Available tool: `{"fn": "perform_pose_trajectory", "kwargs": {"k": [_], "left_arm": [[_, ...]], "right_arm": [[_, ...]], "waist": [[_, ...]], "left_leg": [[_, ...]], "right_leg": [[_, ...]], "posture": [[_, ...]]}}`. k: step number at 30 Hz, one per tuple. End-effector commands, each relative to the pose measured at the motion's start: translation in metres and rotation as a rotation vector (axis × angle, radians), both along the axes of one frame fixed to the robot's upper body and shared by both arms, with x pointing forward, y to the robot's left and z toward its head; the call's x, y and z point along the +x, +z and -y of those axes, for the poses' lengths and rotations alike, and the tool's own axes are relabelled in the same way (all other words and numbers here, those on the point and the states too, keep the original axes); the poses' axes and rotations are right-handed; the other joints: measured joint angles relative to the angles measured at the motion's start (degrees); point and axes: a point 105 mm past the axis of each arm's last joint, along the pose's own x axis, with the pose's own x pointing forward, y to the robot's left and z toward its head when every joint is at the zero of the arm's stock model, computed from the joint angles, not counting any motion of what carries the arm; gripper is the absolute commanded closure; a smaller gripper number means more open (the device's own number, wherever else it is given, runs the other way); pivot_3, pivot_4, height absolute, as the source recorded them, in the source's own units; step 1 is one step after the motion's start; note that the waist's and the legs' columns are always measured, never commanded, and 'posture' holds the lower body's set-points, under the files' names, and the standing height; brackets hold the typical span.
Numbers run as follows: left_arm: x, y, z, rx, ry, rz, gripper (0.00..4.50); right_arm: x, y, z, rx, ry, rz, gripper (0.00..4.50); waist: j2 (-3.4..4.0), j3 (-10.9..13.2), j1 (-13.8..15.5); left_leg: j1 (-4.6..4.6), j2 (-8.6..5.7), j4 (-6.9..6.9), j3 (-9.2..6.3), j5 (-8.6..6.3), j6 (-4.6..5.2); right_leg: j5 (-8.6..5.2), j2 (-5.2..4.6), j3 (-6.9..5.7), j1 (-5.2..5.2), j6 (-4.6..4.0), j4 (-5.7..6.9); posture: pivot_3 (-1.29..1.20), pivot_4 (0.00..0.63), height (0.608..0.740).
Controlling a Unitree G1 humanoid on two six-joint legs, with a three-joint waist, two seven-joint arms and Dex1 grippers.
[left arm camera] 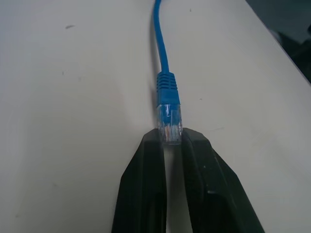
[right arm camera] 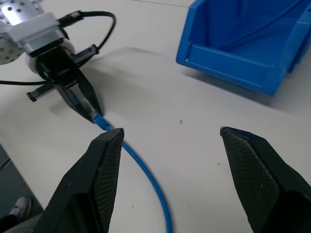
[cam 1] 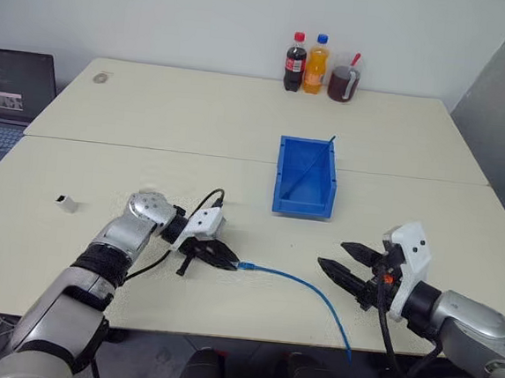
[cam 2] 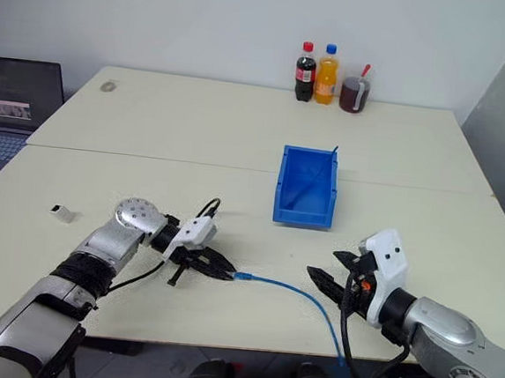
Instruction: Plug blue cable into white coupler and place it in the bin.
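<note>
I will next grab the blue cable (cam 1: 306, 285) with my right gripper by the blue boot behind its plug (cam 1: 246, 265), because the fingers of my left gripper cover the clear plug.
My left gripper (cam 1: 233, 263) lies low on the table near its front edge, shut on the clear plug at the tip of the blue cable (cam 1: 306, 285). In the left wrist view the two black fingers (left arm camera: 146, 160) pinch the plug's end, and the cable (left arm camera: 163, 58) runs away from them. From the plug the cable curves right and drops over the table's front edge. My right gripper (cam 1: 332, 253) hovers open to the right of the cable, holding nothing. The white coupler (cam 1: 67, 202) sits alone far to the left. The bin (cam 1: 303, 202) stands beyond both grippers, mid-table.
Two bottles (cam 1: 295, 62) and a jug of dark liquid (cam 1: 342, 82) stand at the table's far edge. A laptop (cam 1: 8, 97) sits off the left side. A seam crosses the table under the bin.
</note>
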Motion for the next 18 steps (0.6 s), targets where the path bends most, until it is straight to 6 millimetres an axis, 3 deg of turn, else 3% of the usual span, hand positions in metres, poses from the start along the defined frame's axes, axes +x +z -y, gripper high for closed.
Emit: {"fn": "perform_pose_trajectory", "kwargs": {"k": [1,3,7,13,18], "left_arm": [[-0.011,0.055,0.027,-0.136,0.062,-0.292,4.31],[-0.021,0.070,0.036,-0.172,0.073,-0.421,4.31],[-0.038,0.082,0.045,-0.210,0.099,-0.594,4.31],[-0.033,0.087,0.055,-0.295,0.221,-0.698,4.31],[-0.032,0.084,0.058,-0.310,0.277,-0.731,4.31]], "right_arm": [[-0.014,0.028,-0.019,0.191,0.167,0.015,1.14],[-0.019,0.040,-0.024,0.292,0.225,-0.012,1.14],[-0.037,0.059,-0.032,0.452,0.337,-0.142,1.14],[-0.057,0.052,-0.040,0.546,0.382,-0.300,1.14],[-0.060,0.058,-0.043,0.619,0.376,-0.296,1.14]], "waist": [[-0.03,0.0,0.0],[-0.02,0.0,-0.1],[0.00,0.0,-0.3],[-0.02,0.0,-0.7],[-0.02,0.0,-0.5]], "left_leg": [[-0.02,0.01,0.01,-0.04,0.00,0.00],[-0.04,0.02,0.01,-0.16,0.00,0.00],[-0.01,-0.01,-0.02,-0.21,0.00,0.00],[-0.02,0.02,-0.03,-0.41,0.01,0.02],[-0.01,-0.01,0.01,-0.37,0.03,0.03]], "right_leg": [[0.00,0.01,-0.02,0.00,0.00,0.00],[-0.01,0.00,-0.04,0.00,0.00,-0.01],[-0.01,-0.02,0.02,0.02,0.00,-0.05],[-0.02,0.00,0.09,0.04,0.00,-0.06],[0.00,-0.01,0.08,0.05,0.03,-0.04]], "posture": [[0.00,0.150,0.740],[0.00,0.150,0.740],[0.00,0.150,0.740],[0.00,0.150,0.740],[0.00,0.150,0.740]]}}
